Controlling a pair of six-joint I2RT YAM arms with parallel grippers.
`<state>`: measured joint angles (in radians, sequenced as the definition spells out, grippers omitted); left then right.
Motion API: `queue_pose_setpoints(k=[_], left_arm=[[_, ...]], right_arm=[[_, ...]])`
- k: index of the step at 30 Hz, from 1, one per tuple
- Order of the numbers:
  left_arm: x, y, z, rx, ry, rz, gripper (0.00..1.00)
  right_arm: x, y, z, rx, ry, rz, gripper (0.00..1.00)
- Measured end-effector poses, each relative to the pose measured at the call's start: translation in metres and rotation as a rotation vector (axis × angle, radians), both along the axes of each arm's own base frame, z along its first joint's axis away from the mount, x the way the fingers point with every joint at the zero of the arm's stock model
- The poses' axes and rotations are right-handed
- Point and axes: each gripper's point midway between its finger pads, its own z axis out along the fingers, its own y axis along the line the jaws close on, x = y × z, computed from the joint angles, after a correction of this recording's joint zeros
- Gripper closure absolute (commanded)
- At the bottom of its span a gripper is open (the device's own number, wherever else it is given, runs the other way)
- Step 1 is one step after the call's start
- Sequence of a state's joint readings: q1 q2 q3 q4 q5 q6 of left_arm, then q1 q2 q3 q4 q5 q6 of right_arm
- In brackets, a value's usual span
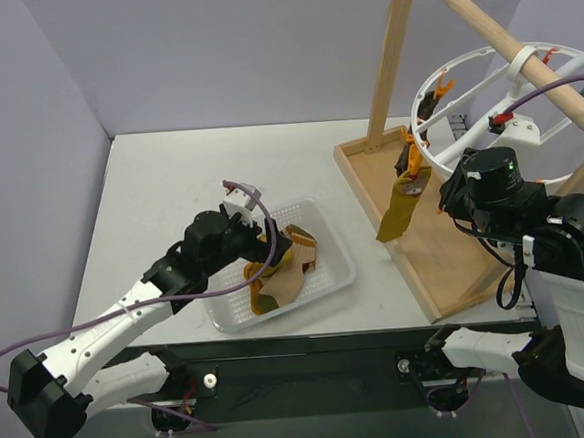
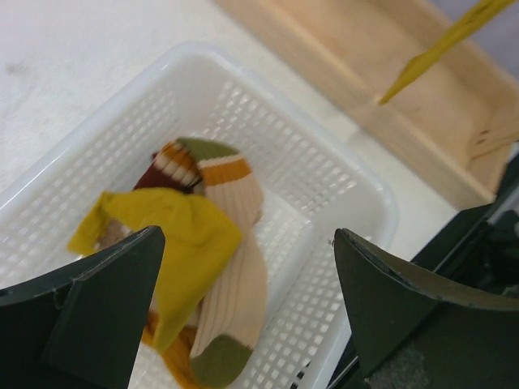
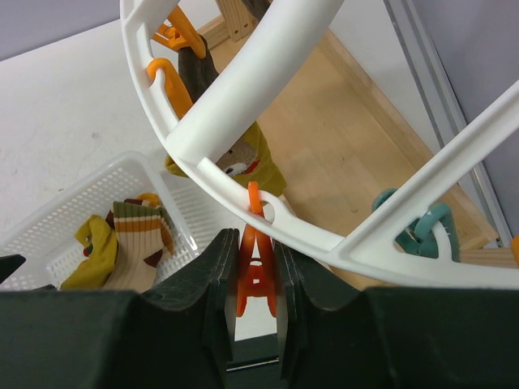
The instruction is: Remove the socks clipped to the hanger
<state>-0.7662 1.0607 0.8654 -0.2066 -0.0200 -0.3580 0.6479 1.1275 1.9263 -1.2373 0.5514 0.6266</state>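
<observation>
Next, my left gripper reaches the mustard sock and grabs its free hanging end (image 3: pixel 263 172), so that the sock can go into the white basket once it is off its orange clip (image 3: pixel 258 279).
The white round hanger (image 1: pixel 459 65) hangs from a wooden pole at the right; its ring fills the right wrist view (image 3: pixel 235 89). A mustard sock (image 1: pixel 399 207) and a dark sock (image 1: pixel 427 102) still hang clipped to it; both show in the right wrist view, mustard (image 3: pixel 263 166) and dark (image 3: pixel 195 69). My right gripper (image 3: pixel 258 247) is shut on an orange clip (image 3: pixel 258 279) under the ring, with no sock in that clip. My left gripper (image 2: pixel 247 239) is open and empty above several socks (image 2: pixel 174 231) lying in a white basket (image 2: pixel 357 186).
The basket (image 1: pixel 338 274) stands on the table left of the wooden frame's tray base (image 1: pixel 445 258). A slanted wooden upright (image 1: pixel 389 62) and pole (image 1: pixel 505 42) carry the hanger. A teal clip (image 3: pixel 415 228) hangs on the ring to the right of my right fingers.
</observation>
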Motion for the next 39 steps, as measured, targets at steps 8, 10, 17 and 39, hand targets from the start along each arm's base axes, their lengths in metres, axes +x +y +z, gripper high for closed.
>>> queue_pose_setpoints(k=[8, 10, 17, 39], left_arm=[[0.001, -0.077, 0.026, -0.286, -0.122, -0.254, 0.11], [0.001, -0.108, 0.032, -0.317, -0.156, -0.333, 0.05], [-0.012, -0.187, 0.064, -0.369, -0.389, -0.530, 0.03], [-0.014, -0.291, 0.045, -0.576, -0.398, -0.680, 1.00]], right_arm=[[-0.004, -0.001, 0.001, 0.020, -0.011, 0.009, 0.96], [-0.005, -0.001, 0.002, 0.029, -0.015, 0.012, 0.96], [-0.009, 0.001, 0.005, 0.056, -0.027, 0.034, 0.96], [-0.015, -0.001, 0.006, 0.088, -0.057, 0.047, 0.87]])
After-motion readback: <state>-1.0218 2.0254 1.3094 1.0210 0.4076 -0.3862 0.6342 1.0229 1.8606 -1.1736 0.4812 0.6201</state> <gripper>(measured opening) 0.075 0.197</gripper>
